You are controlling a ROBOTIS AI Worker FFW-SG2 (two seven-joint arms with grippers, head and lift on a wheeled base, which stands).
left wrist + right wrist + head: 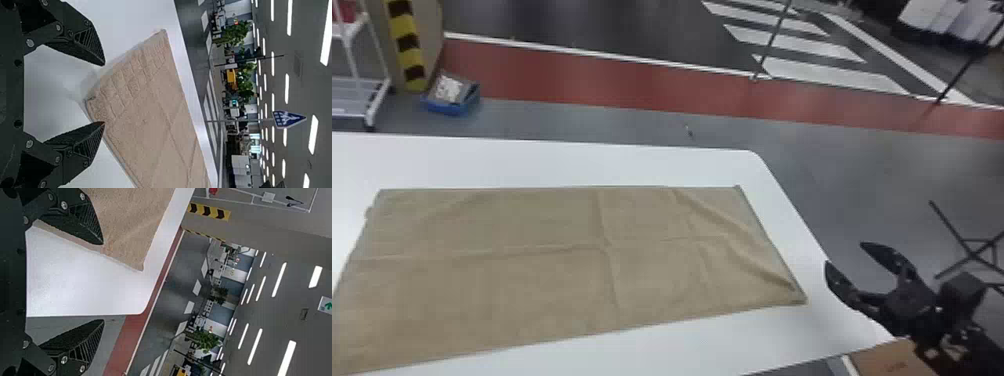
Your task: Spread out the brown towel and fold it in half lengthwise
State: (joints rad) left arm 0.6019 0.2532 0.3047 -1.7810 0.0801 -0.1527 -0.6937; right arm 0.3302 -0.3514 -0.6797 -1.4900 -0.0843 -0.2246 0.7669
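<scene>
The brown towel lies spread flat on the tabletop. My left gripper should next grab its hem corner [91, 103], where the edges meet, to fold the towel.
The brown towel [532, 270] lies spread flat on the white table [557, 160], with crossing creases and a raised diagonal wrinkle near its right end. My right gripper [844, 255] stands open just past the towel's right end, by the table's right edge, nothing between its fingers. In the right wrist view, the right gripper [103, 282] is apart, with the towel [133, 231] partly behind one finger. In the left wrist view, the left gripper [104, 93] is open and empty, facing a corner of the towel [145, 105] on the table.
A cardboard box [887, 360] sits by the table's near right corner. Beyond the table, a blue bin [452, 95] and a white rack [374, 95] stand on the floor at the left. A black stand's legs [974, 252] are at the right.
</scene>
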